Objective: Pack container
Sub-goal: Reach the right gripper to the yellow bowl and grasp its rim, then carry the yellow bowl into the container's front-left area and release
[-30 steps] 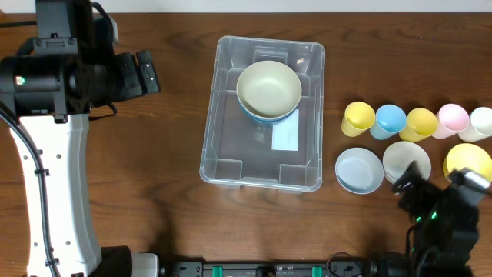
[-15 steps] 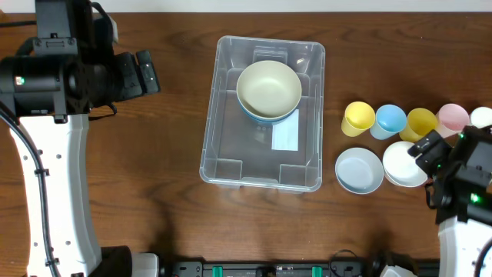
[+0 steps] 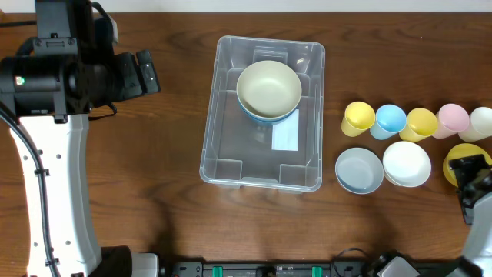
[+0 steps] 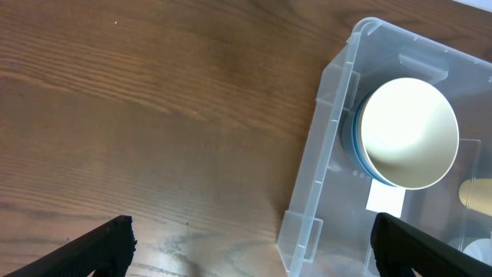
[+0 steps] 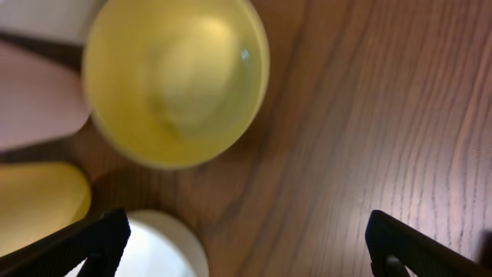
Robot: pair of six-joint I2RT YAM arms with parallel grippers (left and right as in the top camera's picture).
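The right gripper grabs the yellow bowl's rim point(image 3: 457, 184) next, one finger inside. This leaves the yellow bowl's base free to set upright in the clear container point(image 3: 231, 146).
The clear container point(image 3: 231, 146) stands mid-table with a white label point(image 3: 285, 135) on its base. A cream bowl point(image 3: 268, 87) sits nested on a blue bowl in its far end. The left wrist view shows the container's near wall point(image 4: 321, 154) and the cream bowl point(image 4: 408, 131). My left gripper point(image 3: 144, 73) is open and empty, left of the container; its fingers point(image 4: 250, 246) straddle bare wood and the bin's corner. My right gripper point(image 3: 470, 183) is open and empty at the far right, over the yellow bowl point(image 3: 461, 158); its fingers point(image 5: 246, 246) hang just beside that bowl point(image 5: 175, 81).
Right of the container stand a row of cups: yellow point(image 3: 358, 118), blue point(image 3: 390, 120), yellow point(image 3: 420, 123), pink point(image 3: 453, 119), white point(image 3: 482, 121). In front of them lie a pale blue bowl point(image 3: 359, 170) and a white bowl point(image 3: 407, 163), which also shows in the right wrist view point(image 5: 161, 246).
My right gripper has swung from over the white bowl toward the right edge, uncovering the white bowl and partly covering the yellow bowl. The left arm has not moved.
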